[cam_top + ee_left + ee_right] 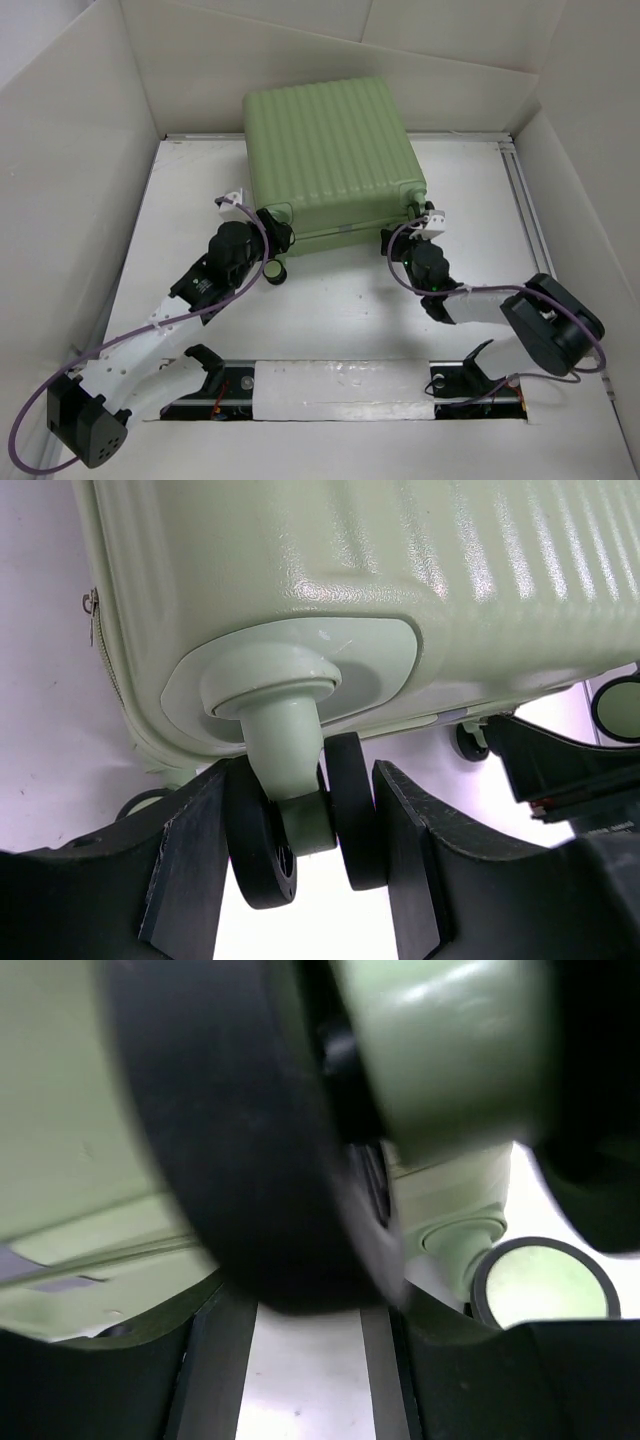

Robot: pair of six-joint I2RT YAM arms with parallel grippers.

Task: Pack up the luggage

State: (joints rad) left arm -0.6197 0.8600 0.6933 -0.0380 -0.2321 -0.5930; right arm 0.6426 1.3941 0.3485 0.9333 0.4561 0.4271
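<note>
Next, my right gripper will grab the green suitcase's zipper pull by the corner wheel (416, 210) (245, 1135), which is right at the gripper's open fingers.
The luggage (330, 150) is a pale green ribbed suitcase, lying closed at the back middle of the table. My left gripper (272, 238) is at its near left corner. In the left wrist view (305, 850) its fingers (185, 860) are shut on a black double wheel (262, 865) under the shell (350, 570). My right gripper (427, 222) is at the near right corner. In the right wrist view (305, 1340) a blurred black wheel (240, 1160) looms above the gap between its open fingers (215, 1360). The lining is hidden.
White cardboard walls (80, 150) enclose the table on the left, back and right. A metal rail (527, 200) runs along the right side. A white strip (340, 385) lies by the arm bases. Another wheel (545, 1285) shows to the right.
</note>
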